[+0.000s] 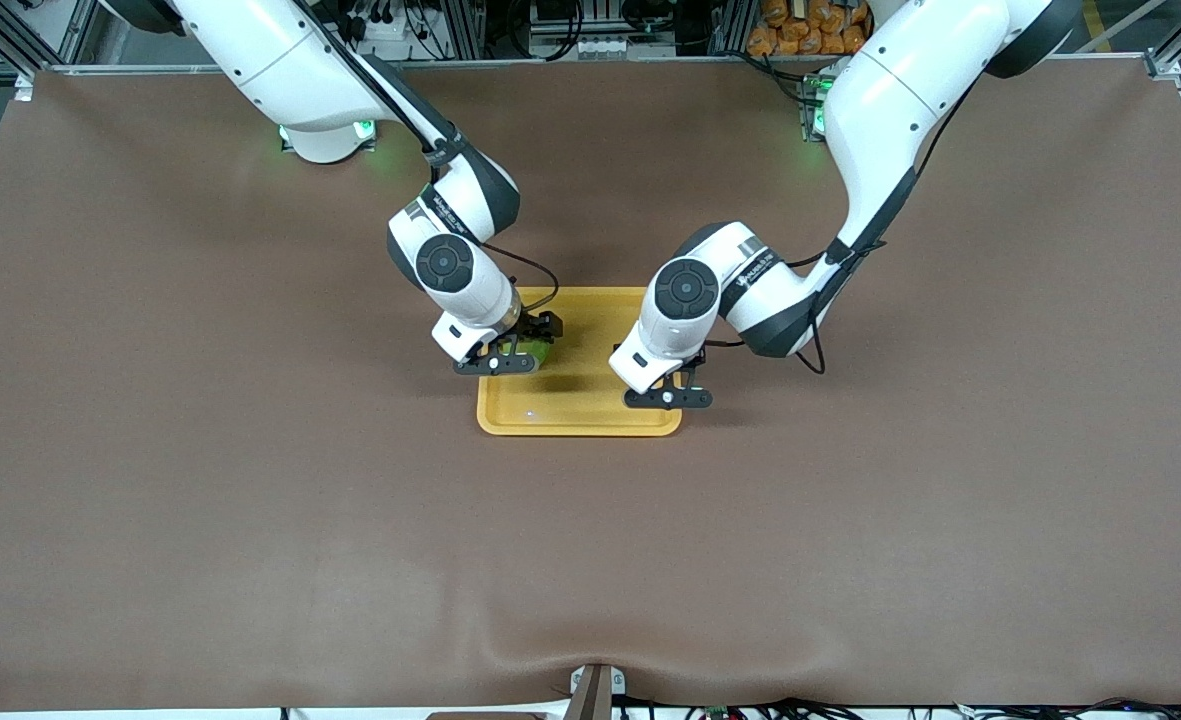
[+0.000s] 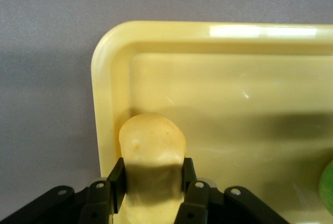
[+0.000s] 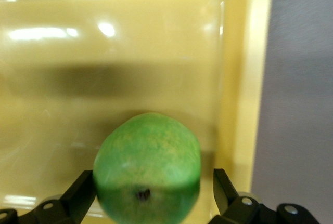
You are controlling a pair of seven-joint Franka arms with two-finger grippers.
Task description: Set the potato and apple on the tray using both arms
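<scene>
The potato (image 2: 152,141) is low inside the yellow tray's rim (image 2: 110,89) and would stay there, so I should open my left gripper.
The yellow tray (image 1: 575,405) lies at the table's middle. My left gripper (image 1: 668,397) is low over the tray's end toward the left arm. In the left wrist view the left gripper (image 2: 152,176) is shut on the potato (image 2: 152,141), which is just inside the tray's rim (image 2: 112,78). My right gripper (image 1: 498,362) is at the tray's other end. In the right wrist view the right gripper (image 3: 153,185) stands open around the green apple (image 3: 148,161), with a gap at one finger (image 3: 222,185). The apple (image 1: 540,353) is over the tray floor (image 3: 130,52).
The brown table cover (image 1: 250,500) spreads wide around the tray. The apple's edge (image 2: 328,187) shows in the left wrist view. Orange items (image 1: 810,25) sit past the table's edge near the arm bases.
</scene>
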